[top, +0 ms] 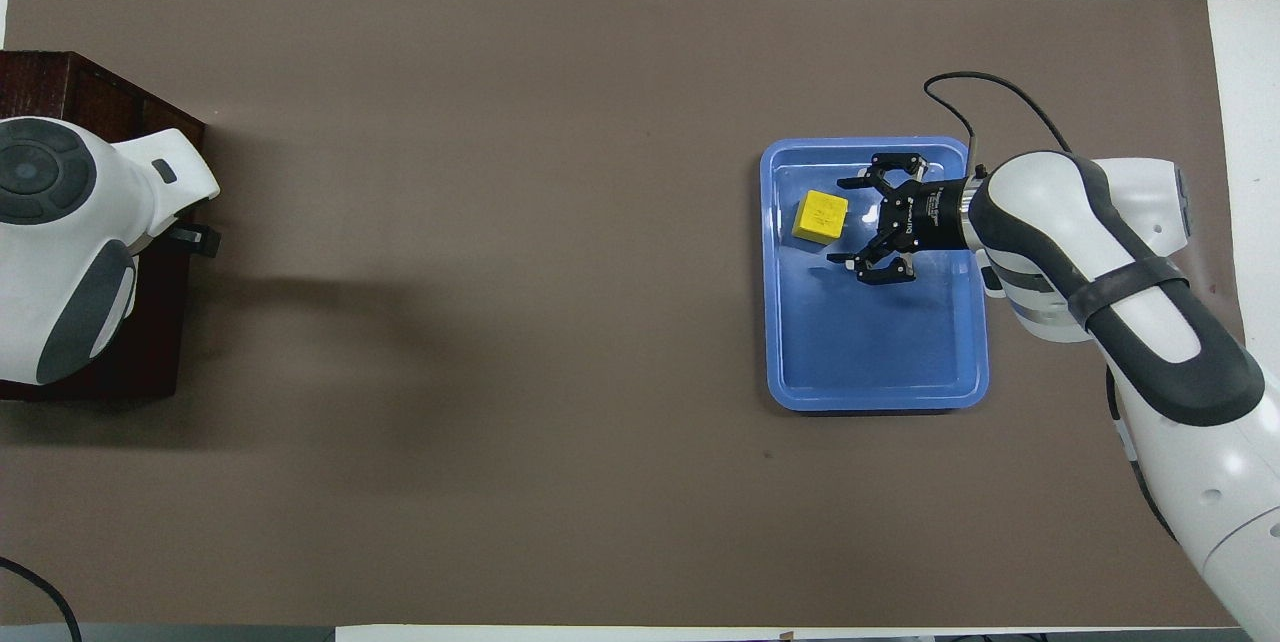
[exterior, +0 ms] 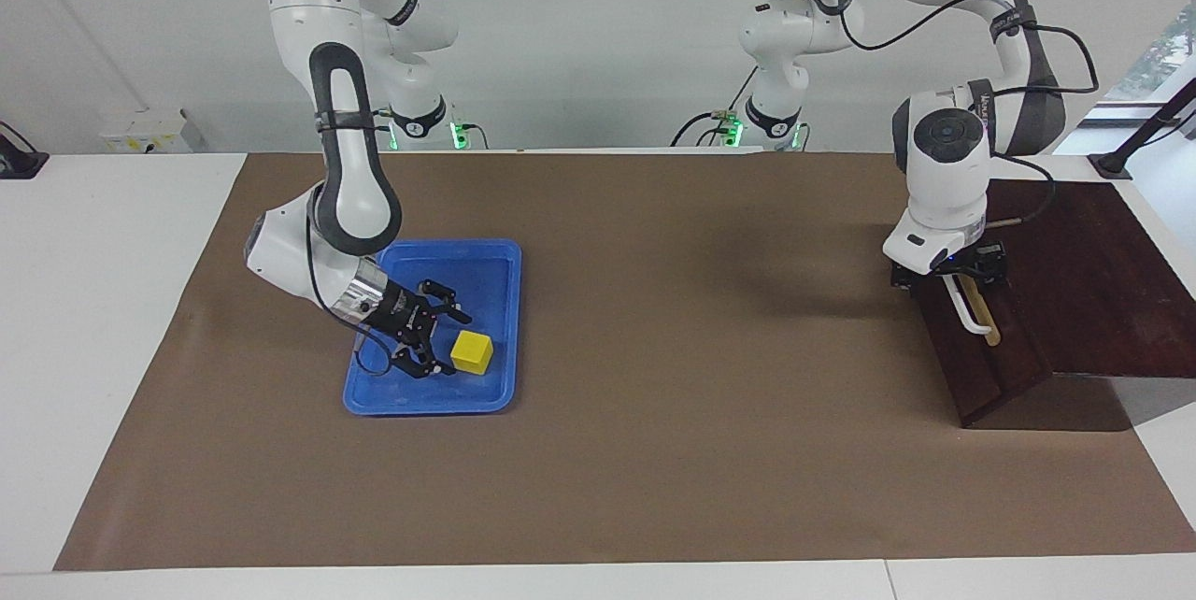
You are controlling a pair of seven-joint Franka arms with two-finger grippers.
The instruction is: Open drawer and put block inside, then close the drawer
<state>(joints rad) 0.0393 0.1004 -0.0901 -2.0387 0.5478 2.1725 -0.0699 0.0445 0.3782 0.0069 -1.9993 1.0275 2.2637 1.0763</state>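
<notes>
Next, my right gripper picks up the yellow block by its opposite sides to put it inside the drawer (top: 168, 306).
The yellow block (exterior: 472, 352) lies in a flat blue tray (exterior: 467, 268) toward the right arm's end of the table; it also shows in the overhead view (top: 821, 217). My right gripper (exterior: 453, 340) is open and low over the tray, its fingertips just short of the block on either side. The dark brown box (exterior: 1093, 273) stands at the left arm's end. Its drawer (exterior: 995, 366) looks shut. My left gripper (exterior: 953, 287) is down at the end of the white bar handle (exterior: 972, 315) nearer to the robots. Its fingers are hidden under the hand.
A brown mat (exterior: 654, 348) covers most of the white table. The blue tray (top: 880, 352) holds only the block. In the overhead view the left arm's hand (top: 70, 222) covers much of the box.
</notes>
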